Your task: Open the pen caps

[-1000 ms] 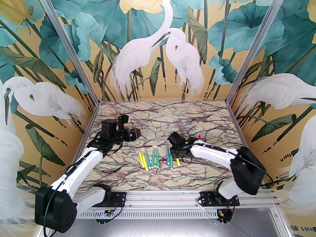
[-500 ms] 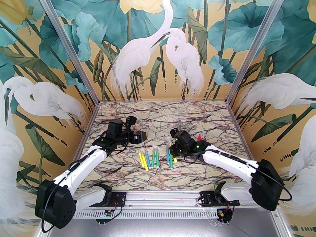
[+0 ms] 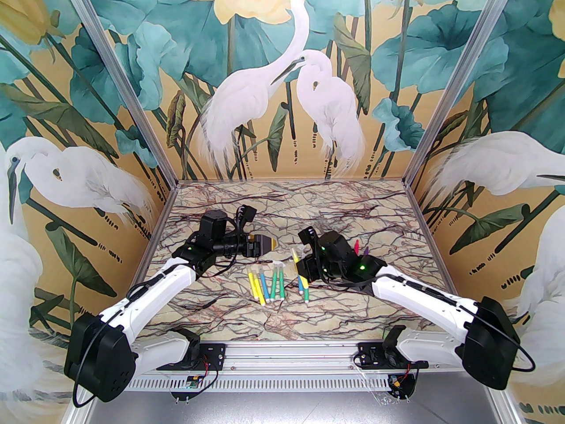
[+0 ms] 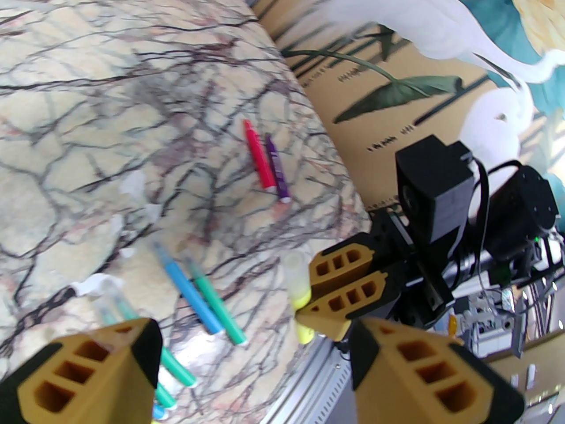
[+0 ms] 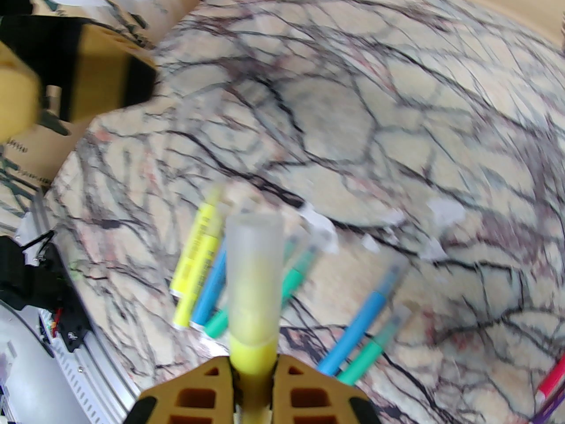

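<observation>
Next, my left gripper should grab the see-through pen cap (image 3: 295,254) to pull it open, leaving the yellow body to my right gripper.
My right gripper (image 3: 301,268) (image 5: 252,395) is shut on the body of a yellow pen (image 5: 251,351), held above the table with its tip pointing away. A see-through pen cap (image 5: 255,276) (image 3: 295,254) sits on that tip. My left gripper (image 3: 270,242) (image 4: 256,369) is open, level with the held pen and just to its left, and touches nothing. The left wrist view shows the right gripper (image 4: 340,292) pinching the yellow pen (image 4: 304,334) below its cap (image 4: 295,271). Several more pens (image 3: 267,286) lie side by side on the marble.
A blue pen (image 3: 300,281) and a green pen (image 3: 306,292) lie under the right gripper. A red pen (image 4: 258,159) and a purple pen (image 4: 278,170) lie farther right. Small pale pieces (image 5: 318,223) are scattered behind the pens. The metal rail (image 3: 282,351) runs along the near edge.
The right arm has lifted the yellow pen off the table and swung it left. The left gripper has moved right toward it, still open.
</observation>
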